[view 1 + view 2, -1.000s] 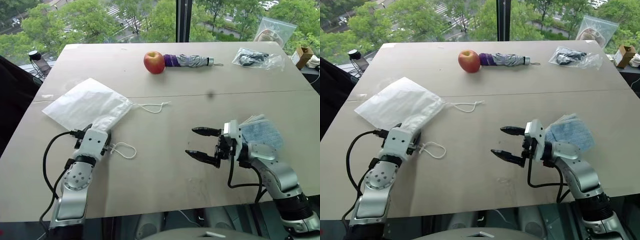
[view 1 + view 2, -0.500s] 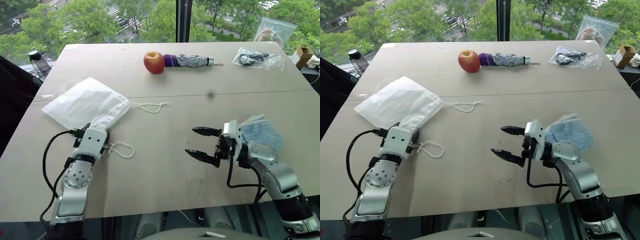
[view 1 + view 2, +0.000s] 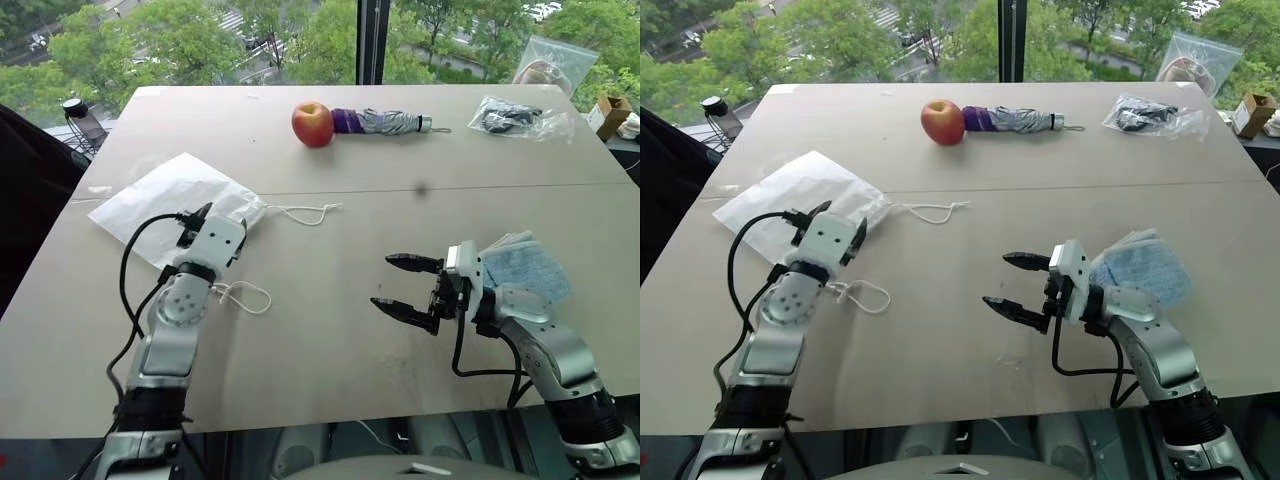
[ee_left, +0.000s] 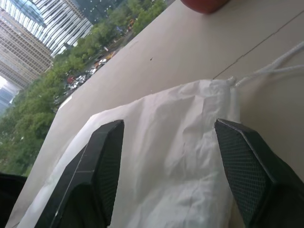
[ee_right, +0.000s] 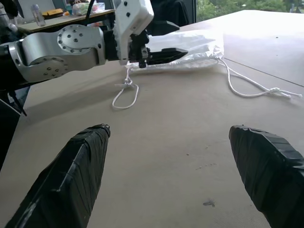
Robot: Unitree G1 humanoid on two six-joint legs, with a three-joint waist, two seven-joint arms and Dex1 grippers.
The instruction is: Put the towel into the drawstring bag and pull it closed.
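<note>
The thin white bag (image 3: 160,205) is lying flat, so my left gripper should next pinch it by the gathered hem at its opening (image 3: 243,208), where the fabric puckers up.
The drawstring bag (image 3: 165,195) lies flat at the table's left, thin and white, its mouth toward the middle. One white cord (image 3: 306,212) trails right and another loops (image 3: 246,296) beside my left arm. My left gripper (image 3: 222,215) hovers open over the bag's mouth end; in the left wrist view its fingers (image 4: 107,156) straddle the gathered white fabric (image 4: 180,142) without closing on it. The towel (image 3: 527,266), light blue and fuzzy, lies at the right behind my right gripper (image 3: 382,282). That gripper stands open and empty, pointing left above the bare table.
A red apple (image 3: 312,124) and a folded grey-and-purple umbrella (image 3: 388,121) lie at the far middle. A clear plastic bag of dark items (image 3: 516,117) and a large clear zip bag (image 3: 551,60) sit far right. A dark bottle (image 3: 78,116) stands beyond the left edge.
My left gripper has moved forward and a little right, from beside the cord loop to over the bag's mouth. The right gripper has stayed put.
</note>
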